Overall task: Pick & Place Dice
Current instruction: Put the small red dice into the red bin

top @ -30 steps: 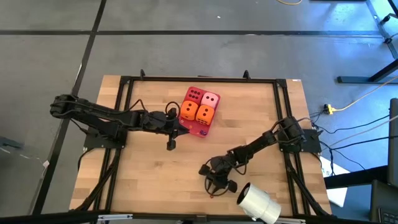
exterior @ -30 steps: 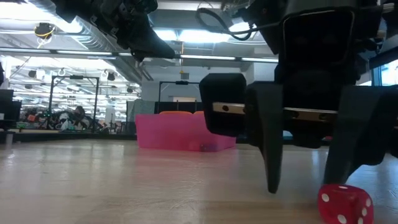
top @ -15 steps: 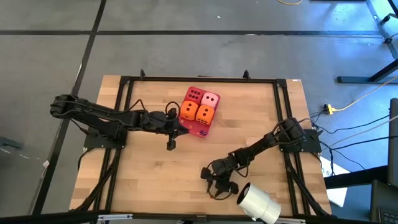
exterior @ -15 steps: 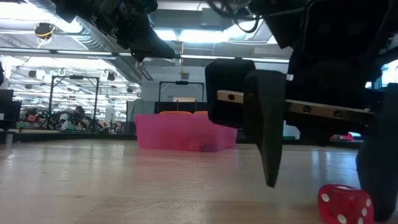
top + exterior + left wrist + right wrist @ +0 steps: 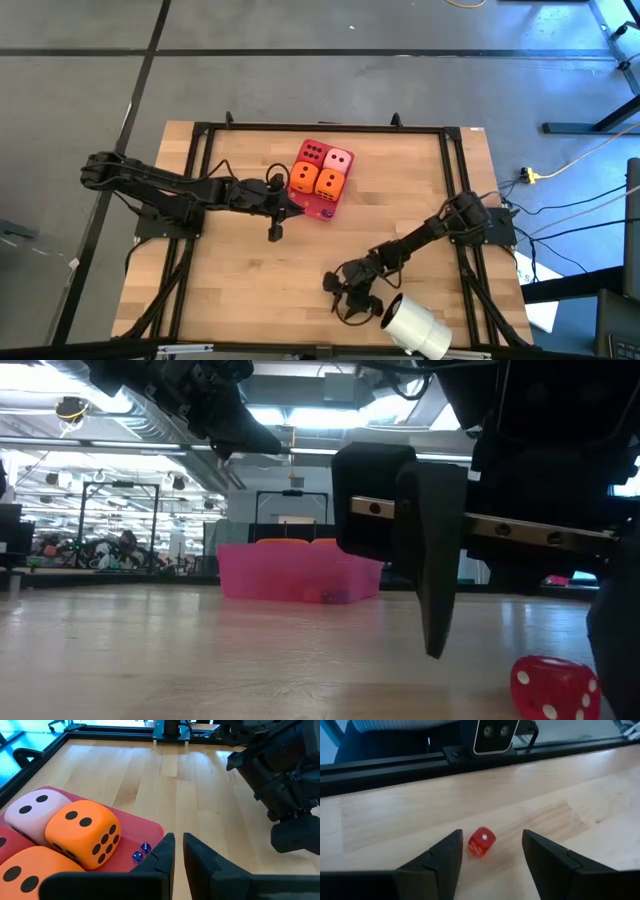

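Note:
My right gripper grabs the small red die by its opposite sides next, to place it in the red tray.
Four big dice sit in a red tray near the table's far middle: red, pale pink and two orange. Two tiny blue dice lie in the tray's corner. A small red die with white pips lies on the wood near the near edge. My right gripper hangs open just above the table, a finger on either side of this small die and apart from it. My left gripper is shut and hovers by the tray's near corner.
A white roll lies on the table right of my right gripper, close to the near edge. A black frame rail runs along that edge just beyond the small die. Bare wood spreads between the tray and the right gripper.
My right gripper has moved toward the table's near edge and closer to the small red die, and its fingers now stand on either side of it. The die has stayed where it was.

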Tool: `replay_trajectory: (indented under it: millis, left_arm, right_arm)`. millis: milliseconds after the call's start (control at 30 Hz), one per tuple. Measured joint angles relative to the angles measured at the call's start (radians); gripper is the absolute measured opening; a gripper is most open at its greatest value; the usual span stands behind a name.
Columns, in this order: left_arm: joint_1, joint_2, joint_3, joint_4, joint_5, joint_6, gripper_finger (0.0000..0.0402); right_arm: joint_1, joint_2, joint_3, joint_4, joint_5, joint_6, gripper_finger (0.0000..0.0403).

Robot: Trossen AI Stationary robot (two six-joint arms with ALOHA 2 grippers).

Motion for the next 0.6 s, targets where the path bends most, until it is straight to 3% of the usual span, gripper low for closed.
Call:
replay_trajectory:
  millis: [200, 600]
  left_arm:
    - [0.0, 0.0, 0.0, 0.0, 0.001, 0.0, 0.0031]
    - [0.0, 0.0, 0.0, -0.031, 0.001, 0.001, 0.0031]
  right_arm:
    - [-0.001, 0.072, 0.054, 0.043, -0.071, 0.055, 0.0208]
    - [-0.008, 0.084, 0.071, 0.024, -0.07, 0.143, 0.0198]
